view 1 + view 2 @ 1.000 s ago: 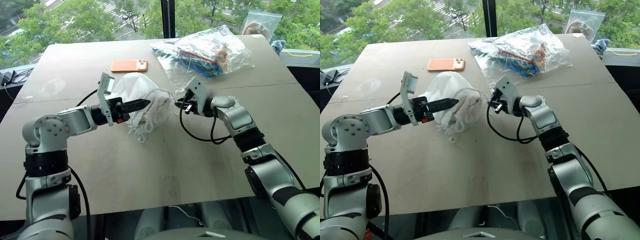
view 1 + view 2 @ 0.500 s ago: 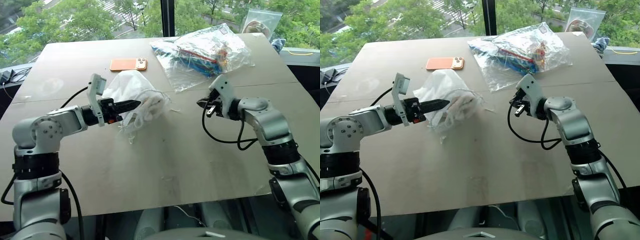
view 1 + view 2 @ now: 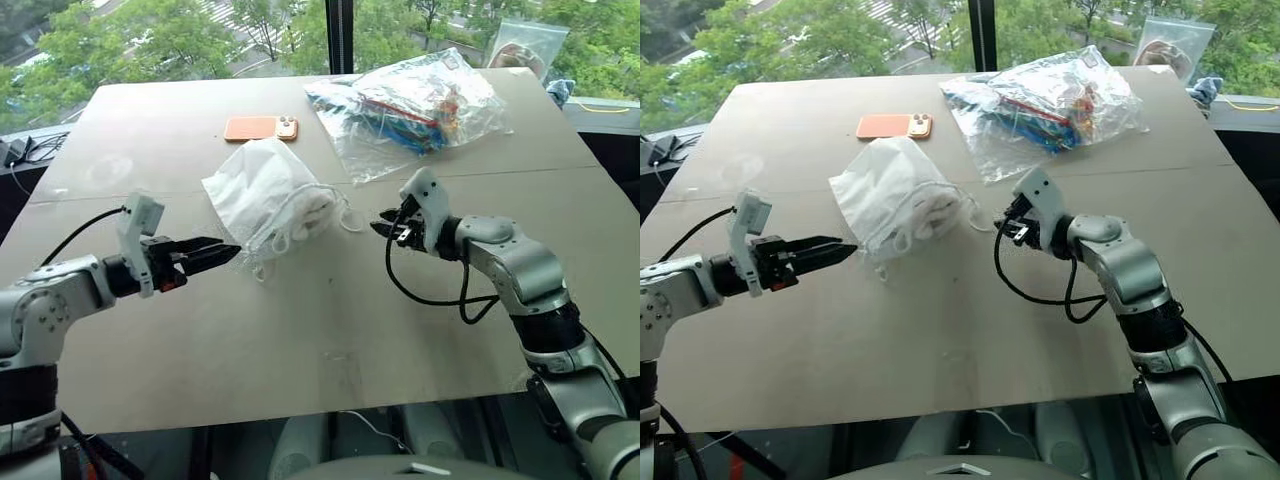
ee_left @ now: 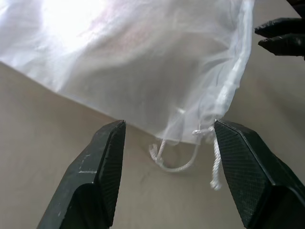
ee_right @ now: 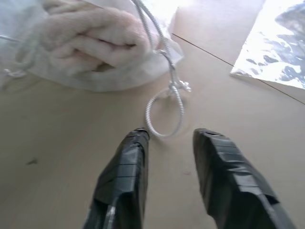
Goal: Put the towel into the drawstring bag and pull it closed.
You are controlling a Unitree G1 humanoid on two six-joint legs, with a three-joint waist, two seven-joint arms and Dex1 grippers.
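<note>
My right gripper next needs to grab the cord's knotted loop (image 5: 165, 112), spread open on the tabletop while the rest hangs slack (image 5: 155, 26), to pull the bag closed.
The white drawstring bag (image 3: 262, 185) lies on the table, its gathered mouth turned towards my right gripper. The cream towel (image 5: 90, 40) shows through the thin fabric at that end, inside the bag. White cords trail from the mouth, and one loop (image 5: 164, 112) lies on the table just ahead of my right gripper (image 3: 378, 226), which is open and empty. My left gripper (image 3: 230, 250) hovers to the bag's left and nearer to me, open with nothing between its fingers. In the left wrist view the bag (image 4: 143, 62) and its dangling cord ends (image 4: 190, 152) lie just past that gripper.
An orange phone (image 3: 258, 128) lies behind the bag. A clear plastic bag of colourful items (image 3: 415, 100) sits at the back right, with another clear bag (image 3: 520, 45) beyond it. Black cables (image 3: 20, 152) lie on the window ledge beyond the table's far left edge.
Both grippers have opened, and the right one has let go of the cords. The left arm has drawn back to the left and lower. The bag, held up before, now rests on the table.
</note>
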